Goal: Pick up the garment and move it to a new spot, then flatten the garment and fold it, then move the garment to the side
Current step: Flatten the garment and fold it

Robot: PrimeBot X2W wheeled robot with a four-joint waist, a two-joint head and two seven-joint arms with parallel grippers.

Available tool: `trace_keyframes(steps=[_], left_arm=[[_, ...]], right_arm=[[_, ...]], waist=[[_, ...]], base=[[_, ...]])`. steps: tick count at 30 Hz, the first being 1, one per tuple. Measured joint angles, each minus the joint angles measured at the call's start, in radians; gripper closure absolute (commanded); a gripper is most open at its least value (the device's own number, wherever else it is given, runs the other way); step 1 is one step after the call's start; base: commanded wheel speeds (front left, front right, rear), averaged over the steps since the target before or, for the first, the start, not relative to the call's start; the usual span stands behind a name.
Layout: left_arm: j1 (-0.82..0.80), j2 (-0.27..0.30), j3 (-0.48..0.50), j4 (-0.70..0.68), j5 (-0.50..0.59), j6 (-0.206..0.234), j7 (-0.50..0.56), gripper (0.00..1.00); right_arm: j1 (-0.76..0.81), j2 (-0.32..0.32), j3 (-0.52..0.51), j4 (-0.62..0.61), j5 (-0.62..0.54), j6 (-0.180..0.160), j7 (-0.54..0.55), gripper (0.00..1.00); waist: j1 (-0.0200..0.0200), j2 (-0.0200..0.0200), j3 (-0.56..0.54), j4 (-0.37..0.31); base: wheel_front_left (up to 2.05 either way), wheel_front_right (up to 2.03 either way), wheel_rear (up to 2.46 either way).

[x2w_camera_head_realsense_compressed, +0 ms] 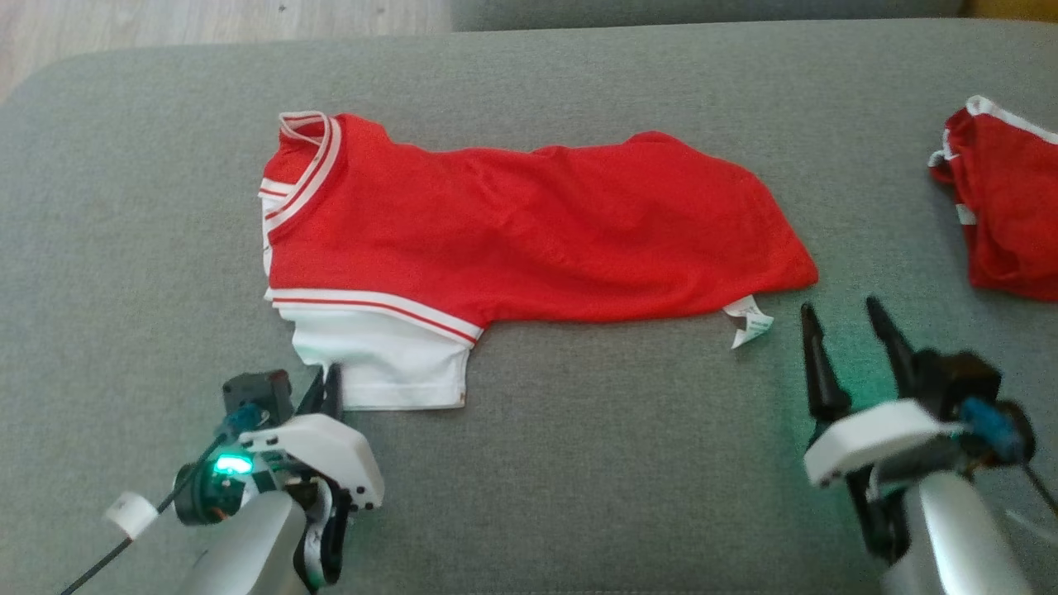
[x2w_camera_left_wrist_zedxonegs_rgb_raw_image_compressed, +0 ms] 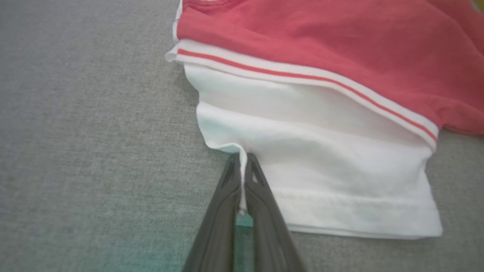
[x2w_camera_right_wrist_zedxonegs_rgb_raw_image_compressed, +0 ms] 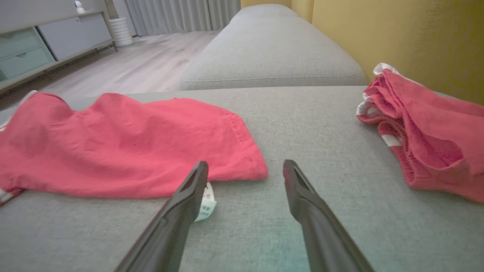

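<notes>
The robot's right gripper should next grab the red shirt by its hem corner beside the white label, to flatten the shirt for folding.
The garment is a red shirt with white striped trim and a white sleeve, lying folded lengthwise across the grey cushion. My left gripper is shut on the near left corner of the white sleeve; in the left wrist view the gripper pinches a fold of white cloth between its fingers. Near the shirt's right hem and its white label, my right gripper stands open, just off the cloth. From the right wrist, that gripper hovers over bare cushion beside the label.
A second red garment lies bunched at the cushion's right edge, by a yellow sofa backrest. Another grey cushion continues beyond. Wooden floor and a low cabinet lie to the far left.
</notes>
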Motion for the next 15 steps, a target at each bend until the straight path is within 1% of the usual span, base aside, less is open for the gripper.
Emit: trace_keyframes(steps=[4,9,12,15], left_arm=[[0.0,-0.003,-0.011,-0.026,0.01,0.002,-0.015,1.0],[0.001,-0.006,-0.015,-0.091,0.034,0.02,-0.061,1.0],[0.004,-0.006,-0.018,-0.137,0.036,0.029,-0.077,1.0],[0.01,-0.005,-0.021,-0.179,0.037,0.038,-0.086,1.0]], right_arm=[[-0.096,0.0,-0.059,0.059,-0.057,0.0,0.057,0.0],[-0.226,-0.001,-0.126,0.189,-0.125,0.0,0.152,0.0],[-0.263,-0.001,-0.149,0.271,-0.161,0.0,0.193,0.0],[-0.277,-0.001,-0.161,0.34,-0.17,0.0,0.226,0.0]], waist=[[0.0,0.0,0.01,0.017],[0.0,0.0,0.025,0.05],[0.0,0.0,0.033,0.073],[0.0,0.0,0.039,0.093]], base=[[0.0,0.0,0.0],[0.0,0.0,0.0],[0.0,0.0,0.0],[0.0,0.0,0.0]])
